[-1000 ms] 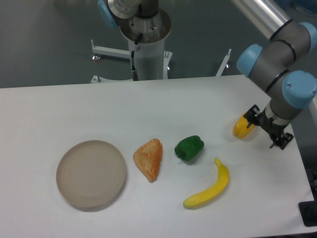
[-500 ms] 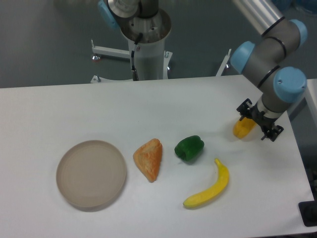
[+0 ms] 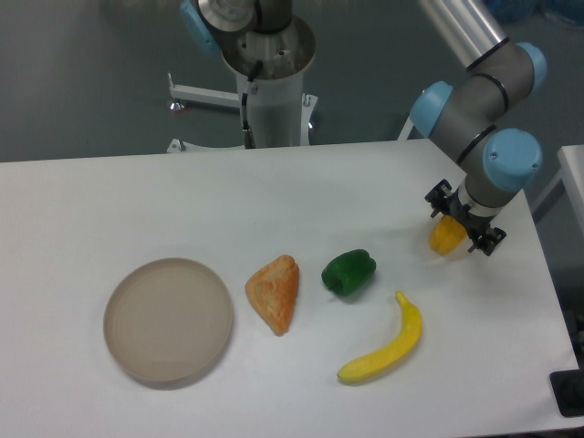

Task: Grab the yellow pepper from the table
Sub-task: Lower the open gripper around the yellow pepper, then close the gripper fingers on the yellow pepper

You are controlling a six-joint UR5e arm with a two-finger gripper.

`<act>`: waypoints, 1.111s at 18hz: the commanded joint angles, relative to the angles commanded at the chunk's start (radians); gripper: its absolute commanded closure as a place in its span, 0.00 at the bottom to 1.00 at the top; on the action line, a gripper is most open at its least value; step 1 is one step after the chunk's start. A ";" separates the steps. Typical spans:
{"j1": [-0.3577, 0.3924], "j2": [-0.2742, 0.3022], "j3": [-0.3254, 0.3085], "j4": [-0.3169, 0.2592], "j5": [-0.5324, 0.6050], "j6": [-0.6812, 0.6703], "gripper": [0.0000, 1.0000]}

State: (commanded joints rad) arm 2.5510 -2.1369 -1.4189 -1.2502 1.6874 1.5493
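Observation:
My gripper grabs the yellow pepper by its rounded middle [image 3: 448, 234] next, to pick it up.
The yellow pepper [image 3: 446, 238] lies on the white table [image 3: 274, 196] near its right edge, partly covered by my gripper. My gripper [image 3: 463, 220] hangs straight over it, pointing down. Its jaws stand apart, with one black fingertip [image 3: 438, 195] up and left of the pepper and the other at its lower right. The jaws are open and hold nothing. The pepper rests on the table.
A green pepper [image 3: 349, 273] sits mid-table, with an orange wedge [image 3: 276, 292] to its left and a yellow banana [image 3: 386, 345] at the front right. A round beige plate [image 3: 168, 319] lies at the front left. The arm's base column [image 3: 269, 78] stands behind the table.
My gripper has moved left and slightly back, from the pepper's right side to directly over it. The pepper has stayed in place.

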 joint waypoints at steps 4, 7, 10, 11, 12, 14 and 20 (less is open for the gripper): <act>0.008 0.000 0.009 0.000 -0.002 0.017 0.52; 0.011 0.002 0.011 -0.003 -0.002 0.025 0.66; 0.011 0.000 0.014 -0.005 -0.002 0.025 0.67; 0.011 0.002 0.015 -0.006 -0.002 0.025 0.67; 0.009 0.002 0.020 -0.008 -0.002 0.025 0.67; 0.006 -0.003 0.061 -0.011 -0.012 0.023 0.67; -0.021 -0.017 0.170 -0.021 -0.133 0.015 0.67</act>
State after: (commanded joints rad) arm 2.5296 -2.1537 -1.2487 -1.2717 1.5542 1.5647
